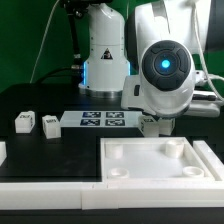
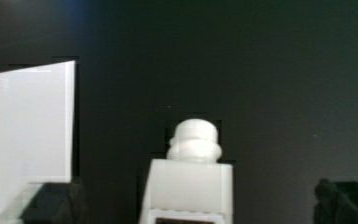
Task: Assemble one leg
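Observation:
I should next pick up the leg by its tagged body [image 1: 149,127], so the leg's rounded peg stays free for the white panel [image 1: 165,160].
In the wrist view a small white leg [image 2: 190,185] with a rounded peg [image 2: 194,140] at its end lies on the black table between my fingers. The dark fingertips [image 2: 51,205] stand wide apart at either side and do not touch it. My gripper [image 2: 197,208] is open around the leg. In the exterior view the gripper [image 1: 150,126] hangs low over the table just behind the large white panel [image 1: 165,160], and the leg under it is mostly hidden. Two more small white legs [image 1: 24,122] [image 1: 50,125] with tags lie at the exterior view's left.
The marker board [image 1: 103,121] lies on the table between the loose legs and my gripper; its edge shows in the wrist view [image 2: 30,130]. Another white part [image 1: 2,151] is cut off at the exterior view's left edge. The robot base [image 1: 105,60] stands behind.

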Available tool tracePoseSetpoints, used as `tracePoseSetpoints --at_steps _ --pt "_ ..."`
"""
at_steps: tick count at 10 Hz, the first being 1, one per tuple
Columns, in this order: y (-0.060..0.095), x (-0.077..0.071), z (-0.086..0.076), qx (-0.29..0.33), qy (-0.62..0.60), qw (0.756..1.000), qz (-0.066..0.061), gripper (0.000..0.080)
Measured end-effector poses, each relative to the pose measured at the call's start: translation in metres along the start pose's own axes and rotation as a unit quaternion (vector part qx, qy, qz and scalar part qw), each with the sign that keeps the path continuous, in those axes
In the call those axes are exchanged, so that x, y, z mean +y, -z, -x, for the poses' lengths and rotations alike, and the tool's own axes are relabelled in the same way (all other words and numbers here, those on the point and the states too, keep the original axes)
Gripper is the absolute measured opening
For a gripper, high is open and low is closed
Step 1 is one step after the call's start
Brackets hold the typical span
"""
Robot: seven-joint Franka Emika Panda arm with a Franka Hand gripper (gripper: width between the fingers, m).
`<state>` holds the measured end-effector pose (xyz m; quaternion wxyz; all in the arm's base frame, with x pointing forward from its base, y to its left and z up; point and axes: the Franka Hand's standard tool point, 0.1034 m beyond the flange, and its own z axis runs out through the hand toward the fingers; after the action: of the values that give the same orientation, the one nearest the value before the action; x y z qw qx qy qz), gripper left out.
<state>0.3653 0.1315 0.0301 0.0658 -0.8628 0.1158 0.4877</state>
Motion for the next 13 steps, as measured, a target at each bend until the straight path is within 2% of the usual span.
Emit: tracePoseSetpoints --at_steps 4,6,10,12,13 --pt "-0.014 -0.013 -0.011 0.018 0.008 1.000 0.010 0.0649" --pt "-0.015 -0.012 -0.013 0.017 0.009 1.000 0.010 0.0649" --pt "-0.012 0.001 -0.018 0.019 0.013 1.000 0.005 0.0649" --pt "-0.012 0.000 -0.018 0.019 0.013 1.000 0.006 0.0622" --pt "-0.012 0.000 -0.018 0.019 0.013 1.000 0.006 0.0449"
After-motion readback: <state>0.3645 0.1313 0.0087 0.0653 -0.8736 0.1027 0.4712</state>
